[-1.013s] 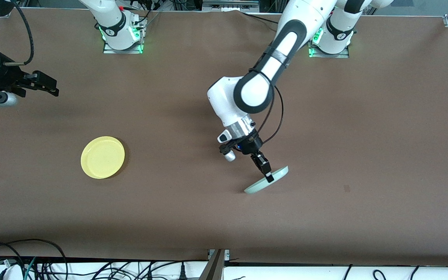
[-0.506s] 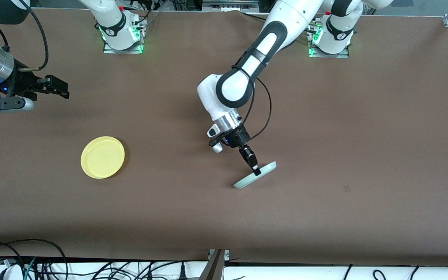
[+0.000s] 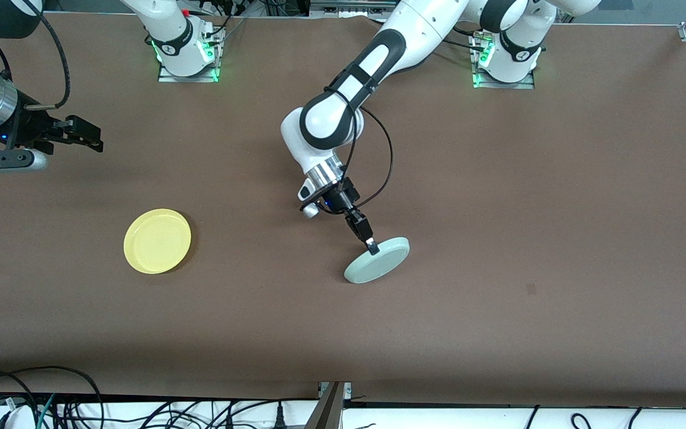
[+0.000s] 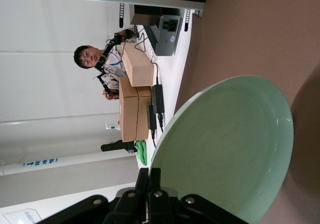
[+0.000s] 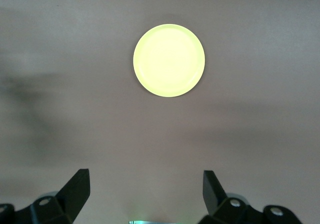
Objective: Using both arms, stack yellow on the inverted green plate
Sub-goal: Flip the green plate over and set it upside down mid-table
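The pale green plate (image 3: 380, 261) (image 4: 230, 144) slants steeply from my fingers, so my left gripper should keep holding the plate and move down about 2 cm first, then let go so that it drops upside down onto the brown table mat.
The pale green plate (image 3: 380, 261) is held by its rim in my left gripper (image 3: 371, 245), which is shut on it. The plate is tilted over the middle of the table; I cannot tell whether its low edge touches. In the left wrist view the plate (image 4: 230, 144) fills the lower right of the frame past the closed fingers (image 4: 142, 179), with the room showing at left. The yellow plate (image 3: 157, 241) lies flat, rim up, toward the right arm's end. My right gripper (image 3: 93, 136) is open and empty, up over the table at that end. In the right wrist view the yellow plate (image 5: 169, 60) shows past the open gripper (image 5: 145, 176).
Brown table mat (image 3: 557, 208) with wide bare room round both plates. The arm bases (image 3: 187, 53) stand along the table edge farthest from the front camera. Cables (image 3: 51, 405) hang past the nearest edge.
My left arm has carried the green plate toward the right arm's end and turned it, so more of its face shows. My right gripper came slightly inward, then held still.
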Robot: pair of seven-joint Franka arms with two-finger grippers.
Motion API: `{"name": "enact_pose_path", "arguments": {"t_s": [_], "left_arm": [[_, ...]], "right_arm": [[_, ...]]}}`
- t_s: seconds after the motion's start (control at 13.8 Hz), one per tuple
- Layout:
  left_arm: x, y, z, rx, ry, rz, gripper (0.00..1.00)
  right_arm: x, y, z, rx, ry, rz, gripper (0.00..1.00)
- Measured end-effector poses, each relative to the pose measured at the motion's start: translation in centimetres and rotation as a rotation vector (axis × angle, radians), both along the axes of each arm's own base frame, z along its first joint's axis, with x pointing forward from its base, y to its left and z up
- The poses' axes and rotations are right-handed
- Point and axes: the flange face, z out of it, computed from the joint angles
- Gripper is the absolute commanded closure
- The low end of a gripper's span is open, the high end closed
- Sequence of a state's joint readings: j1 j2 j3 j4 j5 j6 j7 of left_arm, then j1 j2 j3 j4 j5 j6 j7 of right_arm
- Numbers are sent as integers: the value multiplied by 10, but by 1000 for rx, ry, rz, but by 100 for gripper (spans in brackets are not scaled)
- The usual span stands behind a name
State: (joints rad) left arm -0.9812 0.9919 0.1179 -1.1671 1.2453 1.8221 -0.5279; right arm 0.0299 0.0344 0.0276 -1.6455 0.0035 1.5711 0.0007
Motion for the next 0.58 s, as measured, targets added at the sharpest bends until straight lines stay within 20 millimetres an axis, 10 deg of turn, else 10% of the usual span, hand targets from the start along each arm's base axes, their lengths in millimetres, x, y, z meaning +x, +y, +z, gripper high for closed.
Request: {"name": "enact_pose_path", "arguments": {"t_s": [0.29, 0.36, 0.43, 0.58], "left_arm": [[-30, -34, 1, -91, -33, -20, 100], [-39, -41, 1, -122, -38, -13, 77], [-48, -47, -1, -159, -50, -1, 15], [-69, -59, -16, -248, -32, 33, 16]], "right_arm": [[0, -2, 0, 0, 1, -3, 0], [0, -2, 0, 0, 2, -3, 0], [0, -2, 0, 0, 2, -4, 0], [0, -4, 0, 0, 3, -8, 0]]}}
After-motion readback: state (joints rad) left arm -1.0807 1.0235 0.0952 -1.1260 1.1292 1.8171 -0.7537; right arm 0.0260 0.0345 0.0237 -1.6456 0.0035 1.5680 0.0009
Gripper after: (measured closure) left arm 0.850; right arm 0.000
